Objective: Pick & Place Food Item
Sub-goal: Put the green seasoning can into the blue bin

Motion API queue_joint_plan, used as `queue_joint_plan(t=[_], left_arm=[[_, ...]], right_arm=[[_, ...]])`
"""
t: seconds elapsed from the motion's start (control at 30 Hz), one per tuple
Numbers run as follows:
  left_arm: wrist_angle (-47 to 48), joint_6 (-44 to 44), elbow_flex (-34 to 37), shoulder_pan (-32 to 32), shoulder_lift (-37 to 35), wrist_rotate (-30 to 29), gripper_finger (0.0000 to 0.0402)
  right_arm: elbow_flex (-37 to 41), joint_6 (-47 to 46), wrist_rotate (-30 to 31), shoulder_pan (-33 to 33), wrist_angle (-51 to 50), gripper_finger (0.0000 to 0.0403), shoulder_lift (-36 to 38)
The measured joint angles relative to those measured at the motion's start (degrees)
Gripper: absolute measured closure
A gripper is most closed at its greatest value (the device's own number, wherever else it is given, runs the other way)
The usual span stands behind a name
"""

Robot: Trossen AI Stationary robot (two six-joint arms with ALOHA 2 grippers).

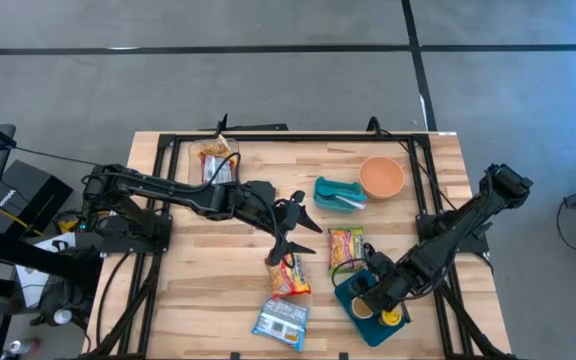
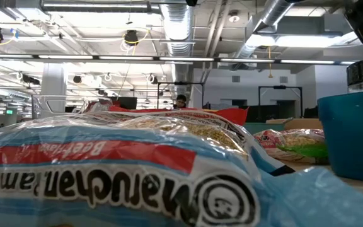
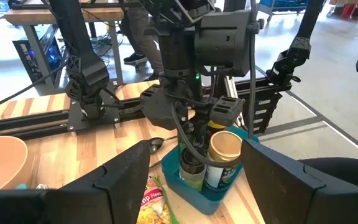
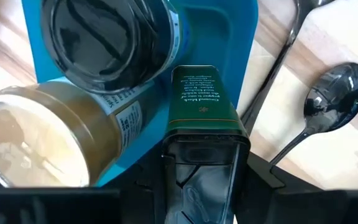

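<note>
The green tin (image 4: 196,99) is inside the blue bin's rim (image 4: 250,25) beside the jars and would stand, so the right gripper needs to open.
A blue bin (image 1: 353,312) stands near the table's front right. In it are a jar with a black lid (image 4: 107,34) and a jar with a tan lid (image 4: 36,140). My right gripper (image 4: 197,186) hangs over the bin, pointing down, shut on a green tin (image 4: 196,99) beside the jars. My left gripper (image 1: 296,226) hovers open over the table's middle with nothing between its fingers. Food packets lie flat on the table: a ramen packet (image 1: 288,276), a blue packet (image 1: 281,322) and a green-yellow packet (image 1: 345,245). My right gripper pinches the green tin at its black cap end (image 4: 197,158) between its two fingers, coming from above and pointing down. The tin hangs upright below the fingers, its lower end down inside the blue bin (image 4: 235,37). Whether it rests on the bin's floor I cannot tell.
Two spoons (image 4: 328,99) lie on the wood just beside the bin. At the back right are an orange bowl (image 1: 381,177) and a teal dish (image 1: 336,193). Another packet (image 1: 215,160) lies at the back left. A black frame rims the table.
</note>
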State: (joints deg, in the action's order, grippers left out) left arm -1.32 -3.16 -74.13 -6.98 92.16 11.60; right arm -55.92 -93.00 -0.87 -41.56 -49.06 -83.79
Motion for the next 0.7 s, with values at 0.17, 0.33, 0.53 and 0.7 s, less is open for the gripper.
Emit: queue_joint_plan(t=[0.17, 0.33, 0.53, 0.7], left_arm=[[0.02, -0.02, 0.0, 0.0, 0.0, -1.17, 0.0156], [0.02, -0.02, 0.0, 0.01, 0.0, -1.32, 0.0156], [0.02, -0.02, -0.02, 0.02, 0.0, -1.55, 0.0156], [0.02, -0.02, 0.0, 0.01, 0.0, -1.55, 0.0156]], right_arm=[[0.0, -0.45, -0.5, 0.02, 0.02, 0.0278, 0.0], [0.0, -0.45, -0.65, 0.02, 0.29, 0.0261, 0.0], [0.0, -0.47, -0.65, 0.02, 0.31, 0.0247, 0.0], [0.0, -0.46, -0.65, 0.02, 0.31, 0.0249, 0.0]])
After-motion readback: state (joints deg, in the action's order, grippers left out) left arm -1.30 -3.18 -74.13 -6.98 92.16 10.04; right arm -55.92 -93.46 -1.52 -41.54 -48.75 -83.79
